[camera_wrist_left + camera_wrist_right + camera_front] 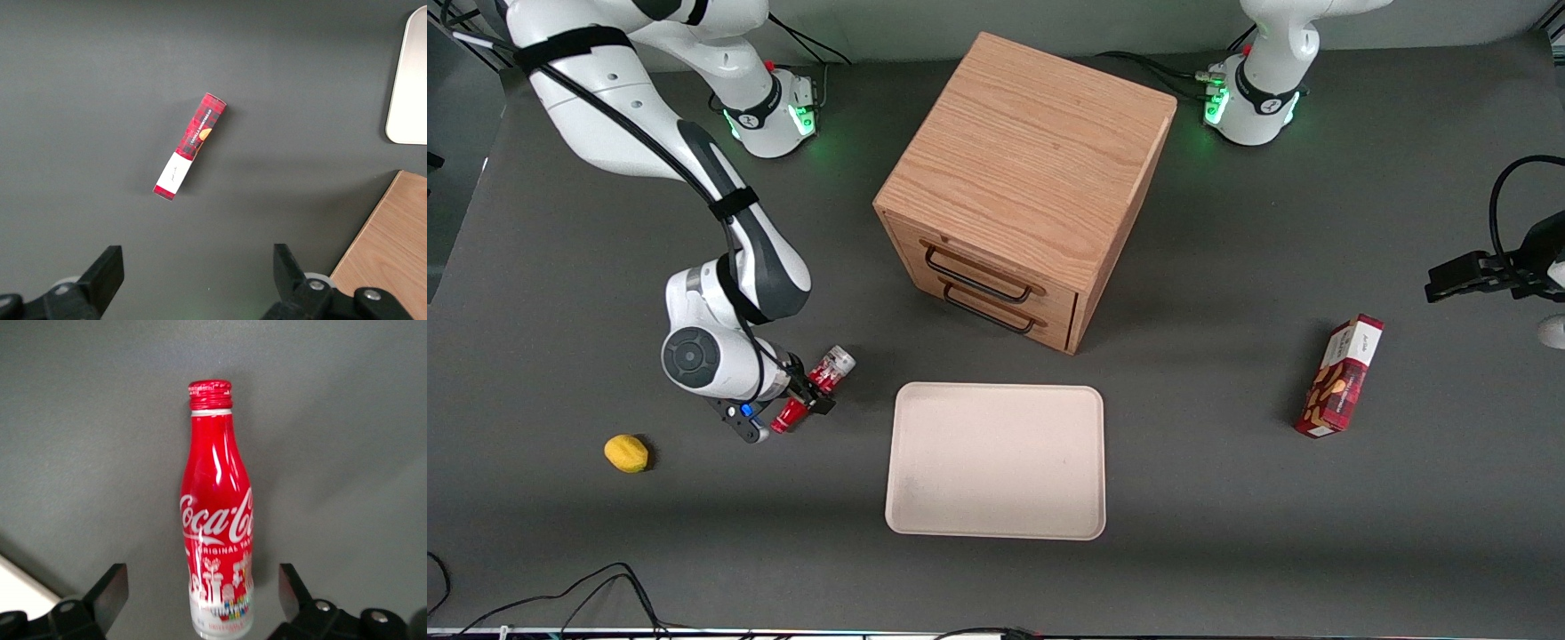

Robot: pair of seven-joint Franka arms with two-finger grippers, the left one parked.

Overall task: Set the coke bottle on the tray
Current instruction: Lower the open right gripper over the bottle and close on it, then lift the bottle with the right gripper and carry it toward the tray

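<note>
The right gripper, which is mine, grabs the coke bottle by its printed lower body [826, 374] next, to set it onto the tray [996, 460].
The coke bottle [823, 377] lies on its side on the dark table, red with white script, its silver base [841, 359] pointing toward the cabinet and its red cap [786, 416] toward the front camera. My right gripper [818, 393] hangs low over it, open. In the right wrist view the fingers [111, 592] straddle the bottle's [215, 520] lower body, with a gap on each side of the gripper [201, 595]. The cream tray [996, 460] lies flat beside the bottle, toward the parked arm's end, with nothing on it. One corner of the tray [19, 592] shows in the right wrist view.
A wooden two-drawer cabinet [1027, 178] stands farther from the front camera than the tray. A yellow lemon [626, 453] lies beside the working arm, nearer the camera. A red snack box [1340, 377] lies toward the parked arm's end.
</note>
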